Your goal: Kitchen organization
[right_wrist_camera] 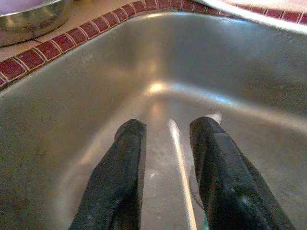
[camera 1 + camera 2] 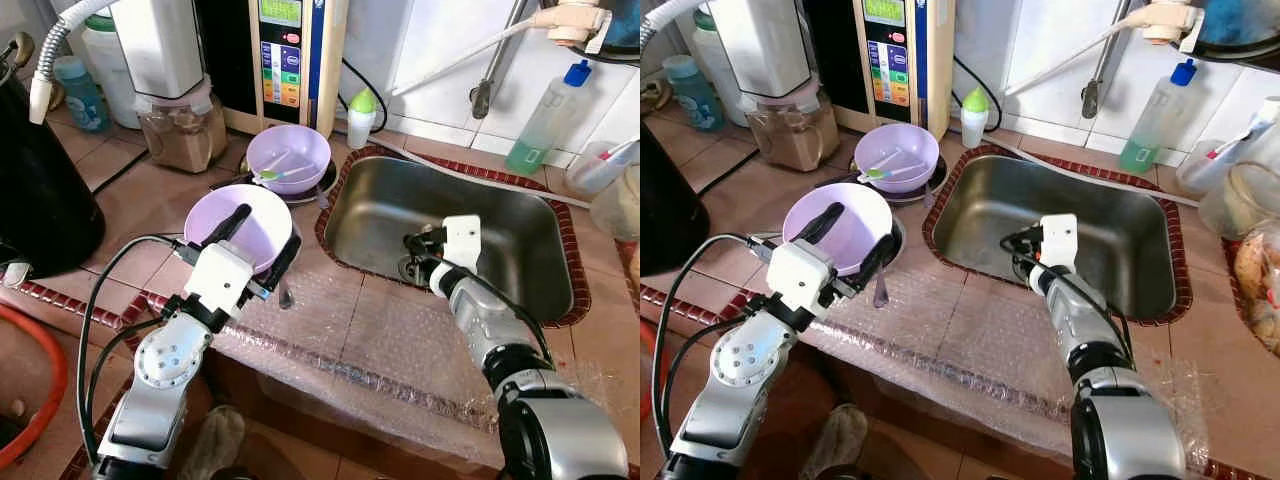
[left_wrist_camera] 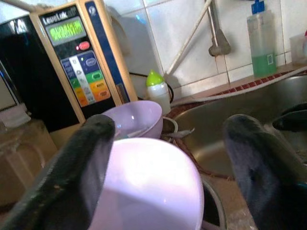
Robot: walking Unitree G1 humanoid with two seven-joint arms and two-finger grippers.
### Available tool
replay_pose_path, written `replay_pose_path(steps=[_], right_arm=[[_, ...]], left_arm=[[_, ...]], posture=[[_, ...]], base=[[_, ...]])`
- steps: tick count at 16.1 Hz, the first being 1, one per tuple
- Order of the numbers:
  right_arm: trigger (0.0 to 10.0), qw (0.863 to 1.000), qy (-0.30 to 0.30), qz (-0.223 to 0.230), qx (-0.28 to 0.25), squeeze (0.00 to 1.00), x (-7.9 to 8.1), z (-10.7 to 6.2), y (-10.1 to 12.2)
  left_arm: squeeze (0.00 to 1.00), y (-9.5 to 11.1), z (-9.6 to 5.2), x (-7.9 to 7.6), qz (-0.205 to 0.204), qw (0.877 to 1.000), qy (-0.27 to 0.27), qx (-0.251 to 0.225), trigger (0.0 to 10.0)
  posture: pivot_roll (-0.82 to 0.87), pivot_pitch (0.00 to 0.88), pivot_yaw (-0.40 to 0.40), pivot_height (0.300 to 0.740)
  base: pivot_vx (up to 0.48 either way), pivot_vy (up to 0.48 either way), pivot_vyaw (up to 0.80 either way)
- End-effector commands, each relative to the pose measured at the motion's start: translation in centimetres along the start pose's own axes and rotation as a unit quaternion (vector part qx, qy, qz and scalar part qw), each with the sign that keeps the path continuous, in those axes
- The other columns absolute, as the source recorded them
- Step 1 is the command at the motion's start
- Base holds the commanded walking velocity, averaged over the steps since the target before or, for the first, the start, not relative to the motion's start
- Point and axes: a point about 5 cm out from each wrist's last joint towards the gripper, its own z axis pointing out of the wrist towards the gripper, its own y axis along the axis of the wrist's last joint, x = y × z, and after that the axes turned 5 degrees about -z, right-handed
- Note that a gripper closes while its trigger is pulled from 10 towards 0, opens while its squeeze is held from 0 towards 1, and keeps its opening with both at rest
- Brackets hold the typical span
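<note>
My left gripper is about to grab the lilac bowl by its thin rim (image 3: 197, 178), because the bowl's round opening is wider than the open fingers.
A lilac bowl (image 2: 265, 205) sits on the tiled counter left of the steel sink (image 2: 520, 250). My left gripper (image 2: 266, 232) is open, one finger over the bowl's inside and the other by its outer rim. Behind it, a second lilac bowl (image 2: 290, 155) holds a green-and-white spoon (image 2: 283, 174). My right gripper (image 1: 169, 125) reaches down to the sink floor. Its fingers (image 1: 122, 167) are open on either side of a thin pale utensil handle (image 1: 180, 163) lying there, without touching it.
A water purifier (image 2: 285, 50), a jar of brown powder (image 2: 180, 130) and a small green-capped bottle (image 2: 362, 115) line the back. A green-liquid bottle (image 2: 545, 125) and the tap pipe (image 2: 495, 60) stand behind the sink. Bubble wrap (image 2: 380, 340) covers the counter's front edge. A black vessel (image 2: 40, 190) stands far left.
</note>
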Motion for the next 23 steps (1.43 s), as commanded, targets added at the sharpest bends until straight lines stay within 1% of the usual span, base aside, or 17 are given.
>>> replay_pose_path(steps=[1,3,4,5,6,7,9,10,12,15,16,18,19,20,21,22,23], right_arm=[[10.0,1.000,-0.007,-0.013,0.004,1.00,-0.2,-0.4,-0.5],[10.0,1.000,-0.016,-0.017,0.001,1.00,-0.3,-0.5,-0.6],[10.0,1.000,-0.023,-0.015,-0.002,1.00,-0.4,-0.6,-0.6],[10.0,0.999,-0.027,-0.025,-0.005,1.00,-0.4,-0.7,-0.7],[10.0,0.999,-0.028,-0.017,-0.013,1.00,-0.2,-0.8,-0.8],[10.0,0.999,-0.022,-0.014,-0.027,1.00,0.4,-0.9,-0.5],[10.0,0.999,-0.008,-0.011,-0.041,1.00,1.3,-0.8,-0.4],[10.0,0.999,0.006,-0.011,-0.048,1.00,1.9,-0.9,-0.4],[10.0,0.999,0.013,-0.009,-0.052,1.00,2.4,-1.0,-0.4],[10.0,0.998,0.029,-0.011,-0.054,1.00,3.1,-1.1,-0.3],[10.0,0.998,0.033,-0.010,-0.055,0.00,3.3,-1.1,-0.3],[10.0,0.997,0.046,-0.024,-0.060,0.00,3.6,-1.2,-0.1],[10.0,0.997,0.045,-0.021,-0.059,0.00,3.7,-1.1,-0.1],[10.0,0.997,0.044,-0.023,-0.058,0.00,3.8,-1.1,-0.1],[10.0,0.997,0.049,-0.019,-0.053,0.00,4.1,-1.1,-0.1],[10.0,0.997,0.051,-0.012,-0.052,0.00,4.3,-1.0,-0.1],[10.0,0.997,0.059,-0.006,-0.057,0.00,4.5,-1.1,0.0]], left_arm=[[1.00,0.1,0.0,0.1,0.000,1.000,-0.002,0.005,10.0],[1.00,-0.2,0.0,0.4,-0.007,1.000,0.012,0.015,10.0],[1.00,-0.4,0.0,0.9,-0.009,0.999,0.034,0.022,10.0],[1.00,-0.5,0.0,1.8,-0.021,0.997,0.071,0.027,10.0],[1.00,-0.6,0.0,2.8,-0.041,0.992,0.115,0.031,10.0],[1.00,-0.7,-0.1,3.8,-0.068,0.985,0.153,0.037,10.0],[1.00,-0.9,-0.2,4.5,-0.072,0.981,0.172,0.046,10.0],[1.00,-0.9,-0.4,5.0,-0.077,0.978,0.190,0.049,10.0],[1.00,-1.0,-0.6,5.8,-0.083,0.971,0.218,0.059,10.0],[1.00,-1.4,-0.9,7.0,-0.119,0.950,0.277,0.077,10.0],[1.00,-1.3,-1.0,7.2,-0.120,0.949,0.283,0.078,10.0],[1.00,-1.7,-1.1,7.3,-0.137,0.942,0.291,0.096,10.0],[1.00,-1.9,-1.0,7.2,-0.154,0.938,0.293,0.104,10.0],[0.61,-2.1,-0.9,7.0,-0.171,0.935,0.286,0.119,10.0],[0.00,-2.5,-0.7,6.6,-0.214,0.924,0.285,0.137,10.0],[0.00,-2.5,-0.6,6.7,-0.229,0.920,0.287,0.133,10.0],[0.00,-2.4,-0.6,6.8,-0.222,0.924,0.281,0.136,10.0]], posture=[[0.06,0.000,-0.040,0.740],[0.06,0.000,-0.038,0.740],[0.06,0.000,-0.038,0.740],[0.06,0.000,-0.038,0.740],[0.06,0.000,-0.042,0.740],[0.06,0.000,-0.042,0.740],[0.06,0.000,-0.038,0.740],[0.06,0.000,-0.036,0.740],[0.06,0.000,-0.035,0.740],[0.06,0.000,-0.035,0.740],[0.06,0.000,-0.038,0.740],[0.06,0.000,-0.038,0.740],[0.06,0.000,-0.038,0.740],[0.06,0.000,-0.038,0.740],[0.06,0.000,-0.038,0.740],[0.06,0.000,-0.038,0.740],[0.06,0.000,-0.038,0.740]], base=[[0.000,0.000,0.00],[0.000,0.000,0.00],[0.000,0.000,0.00],[0.000,0.000,0.00],[0.000,0.000,0.00],[0.000,0.000,0.00],[0.000,0.000,0.00],[0.000,0.000,0.00],[0.000,0.000,0.00],[0.000,0.000,0.00],[0.000,0.000,0.00],[0.000,0.000,0.00],[0.000,0.000,0.00],[0.000,0.000,0.00],[0.000,0.000,0.00],[0.000,0.000,0.00],[0.000,0.000,0.00]])
